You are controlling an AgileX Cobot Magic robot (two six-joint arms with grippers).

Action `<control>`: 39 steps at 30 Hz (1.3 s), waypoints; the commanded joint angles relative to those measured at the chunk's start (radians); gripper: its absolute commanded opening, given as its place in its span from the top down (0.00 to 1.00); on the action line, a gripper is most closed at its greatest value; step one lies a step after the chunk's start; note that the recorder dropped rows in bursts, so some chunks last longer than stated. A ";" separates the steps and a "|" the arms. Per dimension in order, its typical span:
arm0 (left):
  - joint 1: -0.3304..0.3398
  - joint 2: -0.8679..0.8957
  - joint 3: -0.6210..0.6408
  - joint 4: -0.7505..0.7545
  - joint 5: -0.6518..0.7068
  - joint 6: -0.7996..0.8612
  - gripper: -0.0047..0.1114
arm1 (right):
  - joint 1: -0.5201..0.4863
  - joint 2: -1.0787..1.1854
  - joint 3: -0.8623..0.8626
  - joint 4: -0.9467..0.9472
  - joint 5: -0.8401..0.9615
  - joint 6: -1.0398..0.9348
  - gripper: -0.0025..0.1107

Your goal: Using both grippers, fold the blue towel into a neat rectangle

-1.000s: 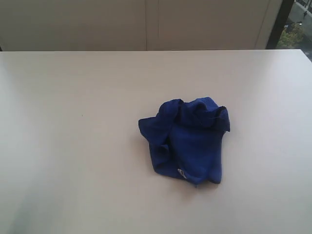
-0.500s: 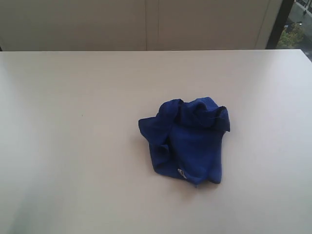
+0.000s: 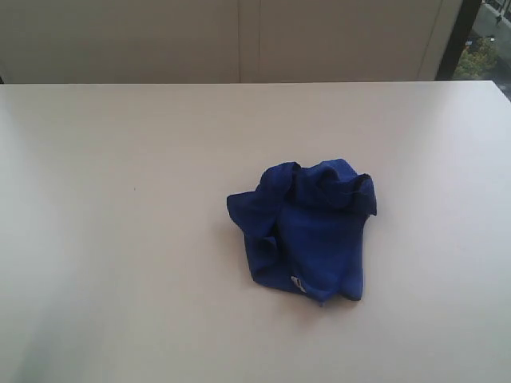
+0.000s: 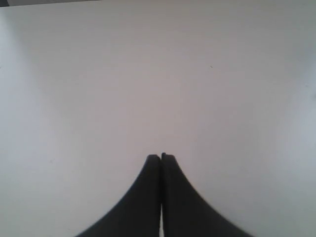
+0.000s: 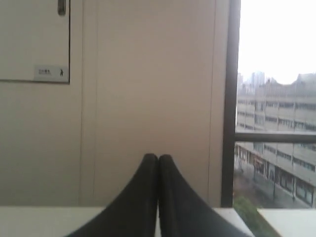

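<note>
The blue towel needs to be spread out for folding. My right gripper should grab it next by its bunched-up corner, away from the white tag.
The blue towel lies crumpled in a heap on the white table, a little right of centre in the exterior view, with its small white tag at the near edge. Neither arm appears in the exterior view. My left gripper is shut with nothing in it, its black fingers pressed together over bare table. My right gripper is also shut and empty, facing the wall beyond the table. The towel shows in neither wrist view.
A beige panelled wall runs behind the table's far edge. A dark window frame with buildings outside stands at the right. The table edge shows low in the right wrist view.
</note>
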 commanded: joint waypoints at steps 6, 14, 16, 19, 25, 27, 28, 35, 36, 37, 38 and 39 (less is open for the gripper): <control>0.002 -0.005 0.005 -0.003 0.003 -0.010 0.96 | -0.003 -0.005 0.004 -0.001 -0.144 0.004 0.98; 0.002 -0.005 0.005 -0.003 0.003 -0.010 0.96 | -0.003 -0.005 -0.004 0.057 -0.035 -0.027 0.98; 0.002 -0.005 0.005 -0.003 0.003 -0.010 0.96 | -0.003 -0.005 -0.064 0.066 0.071 -0.053 0.98; 0.002 -0.005 0.005 -0.003 0.003 -0.010 0.96 | -0.003 0.070 -0.186 0.066 0.220 -0.053 0.98; 0.002 -0.005 0.005 -0.003 0.003 -0.010 0.96 | -0.003 0.386 -0.478 0.066 0.481 -0.053 0.98; 0.002 -0.005 0.005 -0.003 0.003 -0.010 0.96 | -0.003 0.497 -0.566 0.085 0.536 -0.053 0.98; 0.002 -0.005 0.005 -0.003 0.005 -0.010 0.96 | -0.003 0.558 -0.605 0.096 0.554 -0.053 0.98; 0.002 -0.005 0.005 -0.003 0.005 -0.010 0.96 | 0.012 1.074 -0.809 0.486 0.765 -0.330 0.98; 0.002 -0.005 0.005 -0.003 0.005 -0.010 0.96 | 0.042 1.168 -0.820 0.585 0.781 -0.415 0.98; 0.002 -0.005 0.005 -0.003 0.005 -0.010 0.96 | 0.066 1.207 -0.825 0.613 0.784 -0.445 0.98; 0.002 -0.005 0.005 -0.003 0.005 -0.010 0.96 | 0.114 1.269 -0.825 0.632 0.758 -0.473 0.98; 0.002 -0.005 0.005 -0.003 0.005 -0.010 0.96 | 0.140 1.299 -0.825 0.630 0.742 -0.473 0.98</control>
